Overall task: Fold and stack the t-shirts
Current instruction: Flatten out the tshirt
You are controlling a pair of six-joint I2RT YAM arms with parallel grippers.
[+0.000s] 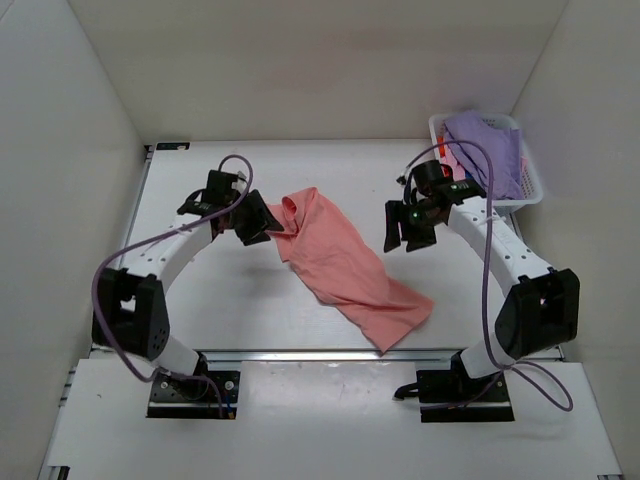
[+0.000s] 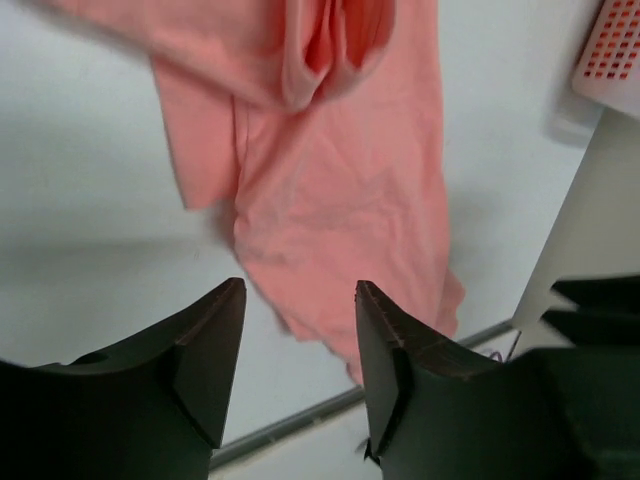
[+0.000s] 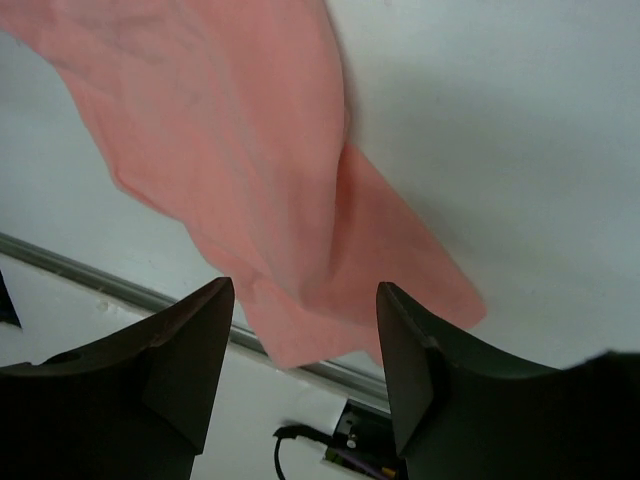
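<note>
The left gripper will grab the salmon-pink t-shirt by its rumpled far end next, so the t-shirt's front end stays free for spreading it to fold.
A salmon-pink t-shirt lies rumpled and unfolded on the white table, running from the middle towards the front edge. It also shows in the left wrist view and the right wrist view. My left gripper is open and empty, just left of the shirt's upper end; its jaws stand apart. My right gripper is open and empty, to the right of the shirt and apart from it. A lavender-purple t-shirt lies heaped in the basket, with a bit of pink and orange-red cloth beside it.
A white plastic basket stands at the back right corner, also at the left wrist view's top right. White walls enclose the table on three sides. A metal rail runs along the table's front edge.
</note>
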